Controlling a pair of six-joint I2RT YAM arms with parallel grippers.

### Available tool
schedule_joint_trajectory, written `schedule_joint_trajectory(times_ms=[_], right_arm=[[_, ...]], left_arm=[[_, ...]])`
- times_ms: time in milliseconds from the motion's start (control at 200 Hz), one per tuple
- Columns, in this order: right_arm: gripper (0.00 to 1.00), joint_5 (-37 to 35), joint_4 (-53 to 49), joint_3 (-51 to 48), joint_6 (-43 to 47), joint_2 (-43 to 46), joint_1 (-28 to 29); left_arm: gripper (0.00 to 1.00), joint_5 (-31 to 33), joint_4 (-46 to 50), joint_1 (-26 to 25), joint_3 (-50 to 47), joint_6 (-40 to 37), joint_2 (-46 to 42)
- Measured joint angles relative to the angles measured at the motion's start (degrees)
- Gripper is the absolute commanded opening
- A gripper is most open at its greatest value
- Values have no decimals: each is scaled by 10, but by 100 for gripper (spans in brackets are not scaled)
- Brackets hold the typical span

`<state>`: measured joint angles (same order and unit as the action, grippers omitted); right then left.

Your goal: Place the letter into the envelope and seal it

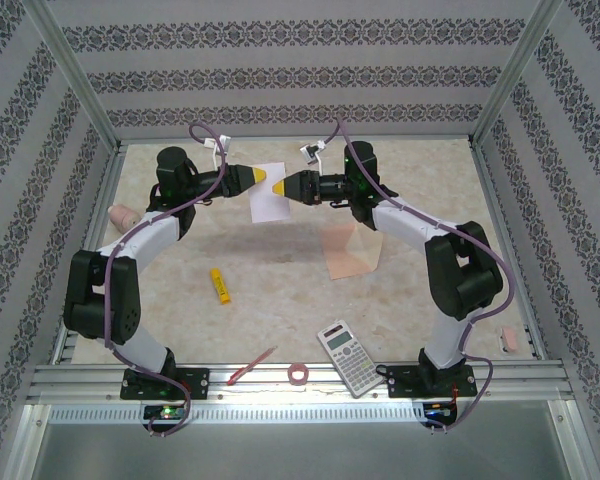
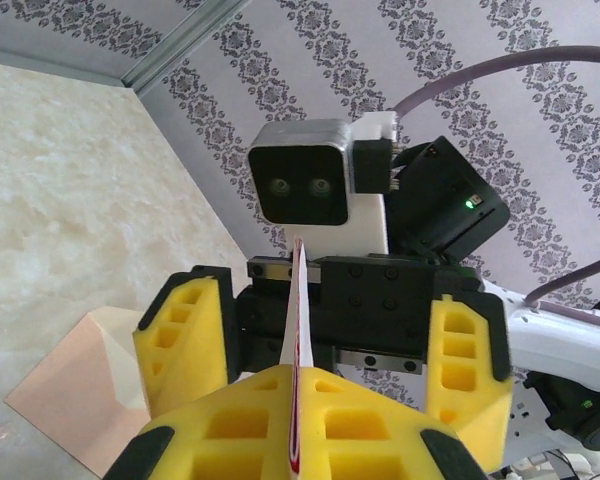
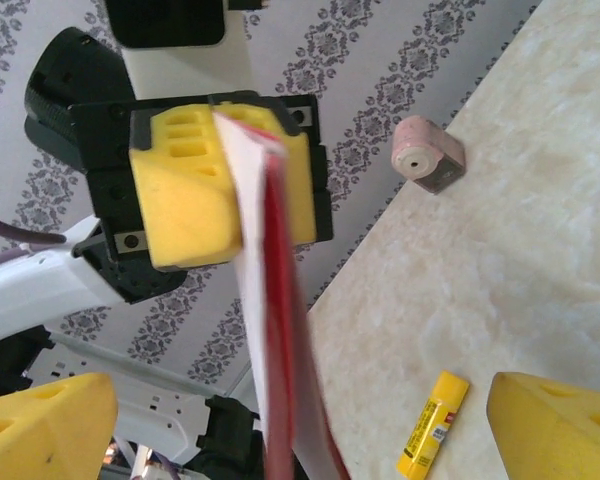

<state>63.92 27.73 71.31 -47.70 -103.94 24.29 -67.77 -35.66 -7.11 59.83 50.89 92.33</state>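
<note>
My right gripper will next grab the letter (image 1: 269, 195) by the edge facing it, opposite the left gripper, so the letter's far edge stays free to go into the envelope.
The letter (image 1: 269, 195) hangs in the air above the back of the table, white side toward the top camera. My left gripper (image 1: 269, 177) is shut on its upper edge. In the left wrist view the sheet (image 2: 300, 300) runs edge-on, red border showing, out of my yellow fingers (image 2: 230, 430). My right gripper (image 1: 284, 186) faces the left one, open, its fingers (image 3: 40, 425) standing wide on either side of the letter (image 3: 280, 330) without touching it. The peach envelope (image 1: 347, 250) lies flat on the table below and to the right, and shows under the right gripper (image 2: 80, 395).
A yellow glue stick (image 1: 220, 285) lies left of centre. A calculator (image 1: 347, 357), a tape roll (image 1: 299, 374) and a red pen (image 1: 252, 366) sit near the front edge. A pink cylinder (image 1: 123, 215) lies at the left wall. Patterned walls enclose the table.
</note>
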Motion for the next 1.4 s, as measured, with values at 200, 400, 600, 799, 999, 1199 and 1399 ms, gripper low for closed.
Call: schedule_joint_trajectory(times_ms=[200, 400, 600, 799, 999, 1199, 1399], right_arm=[[62, 10, 23, 2, -23, -2, 1], [49, 16, 39, 2, -43, -6, -1], [23, 18, 54, -7, -54, -6, -6], [11, 22, 58, -11, -61, -6, -9], [0, 22, 64, -15, -66, -6, -9], [0, 19, 64, -22, -66, -5, -9], [0, 9, 38, -52, -61, 28, -23]], left_arm=[[0, 0, 0, 0, 0, 2, 4], [0, 0, 0, 0, 0, 2, 6], [0, 0, 0, 0, 0, 2, 7], [0, 0, 0, 0, 0, 2, 9], [0, 1, 1, 0, 0, 0, 9], [39, 7, 13, 0, 0, -19, 9], [54, 25, 57, 0, 4, -52, 9]])
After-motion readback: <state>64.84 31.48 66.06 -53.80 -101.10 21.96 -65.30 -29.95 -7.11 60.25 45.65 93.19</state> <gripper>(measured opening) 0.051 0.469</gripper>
